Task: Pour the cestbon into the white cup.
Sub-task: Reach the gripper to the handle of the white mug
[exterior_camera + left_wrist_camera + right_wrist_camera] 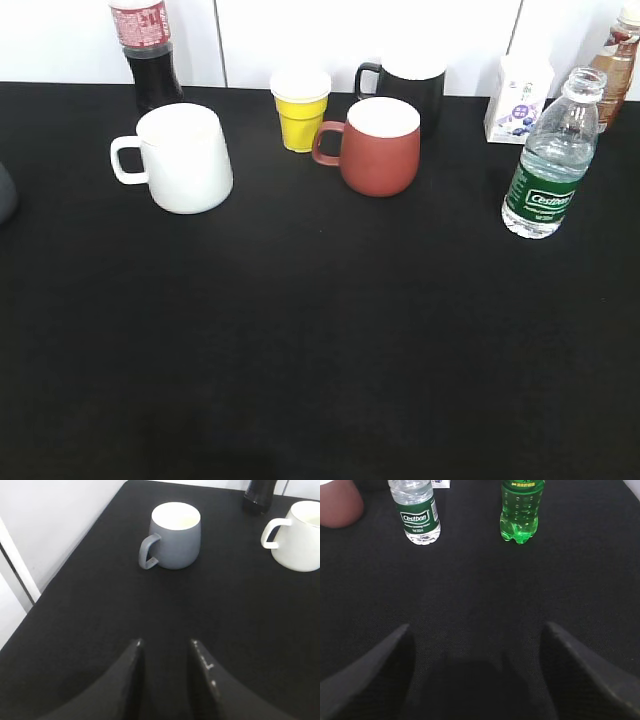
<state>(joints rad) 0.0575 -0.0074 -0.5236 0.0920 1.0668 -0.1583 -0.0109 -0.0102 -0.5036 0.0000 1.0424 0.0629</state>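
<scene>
My left gripper grabs the cup by its loop handle (125, 160) next, to hold the white cup ready for the cestbon's (550, 165) pour.
The cestbon (548, 160), a clear ribbed bottle with a green label and no cap, stands upright at the right of the black table. It also shows in the right wrist view (416, 513), far ahead and to the left of my right gripper (476, 630), which is open wide and empty. The white cup (183, 157) stands at the left with its handle to the left. It shows at the top right of the left wrist view (299, 535). My left gripper (165, 642) is open, empty, well up over the table. Neither gripper shows in the exterior view.
A red-brown mug (378, 144), a yellow cup (301, 108) and a black mug (405, 80) stand at the back middle. A cola bottle (148, 50), a small carton (518, 98) and a brown bottle (617, 62) line the back. A grey mug (174, 536) and a green bottle (521, 509) stand nearby.
</scene>
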